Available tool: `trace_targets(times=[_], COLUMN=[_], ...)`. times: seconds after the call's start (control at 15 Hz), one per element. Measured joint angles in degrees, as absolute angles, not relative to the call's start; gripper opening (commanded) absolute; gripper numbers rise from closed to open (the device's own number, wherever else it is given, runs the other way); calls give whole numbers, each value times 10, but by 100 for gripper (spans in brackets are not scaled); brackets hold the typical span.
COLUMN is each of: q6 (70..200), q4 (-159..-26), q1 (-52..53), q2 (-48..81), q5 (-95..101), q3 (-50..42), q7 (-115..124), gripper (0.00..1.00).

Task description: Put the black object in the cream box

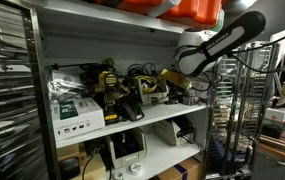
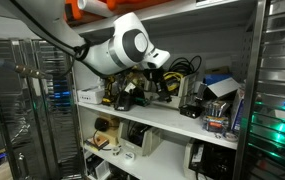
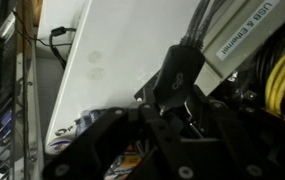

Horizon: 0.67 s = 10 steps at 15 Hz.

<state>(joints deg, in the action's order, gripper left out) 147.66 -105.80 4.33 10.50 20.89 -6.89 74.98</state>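
My gripper should move the black object toward the yellow cables before letting go of it, because the object hangs outside the cream box's labelled front (image 1: pixel 156 99) (image 3: pixel 250 30).
My gripper (image 3: pixel 172 110) fills the lower wrist view, and its dark fingers are closed round a black object (image 3: pixel 178 72) with a small metal part. In both exterior views the gripper (image 1: pixel 178 84) (image 2: pixel 156 84) hangs just above the middle shelf, among cables and dark gear. A small pale cream box (image 2: pixel 87 97) sits partway along that shelf, beside the arm. In the wrist view the cream box is right beside the gripper.
A larger white box with green and black print (image 1: pixel 77 112) (image 2: pixel 218 104) stands at one end of the shelf. Yellow and black cables (image 1: pixel 142 82) and a black USB adapter (image 3: pixel 244 35) lie close by. A wire rack (image 1: pixel 240 120) stands next to the shelf unit.
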Motion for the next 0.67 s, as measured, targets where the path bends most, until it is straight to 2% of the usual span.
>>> trace_targets(times=[0.33,0.67], q6=[1554,1560], q4=[-1091,-1102], q1=[60,68], q2=[71,37], q5=[414,640], q3=[-79,-84], q7=[911,1102], gripper=[14,14])
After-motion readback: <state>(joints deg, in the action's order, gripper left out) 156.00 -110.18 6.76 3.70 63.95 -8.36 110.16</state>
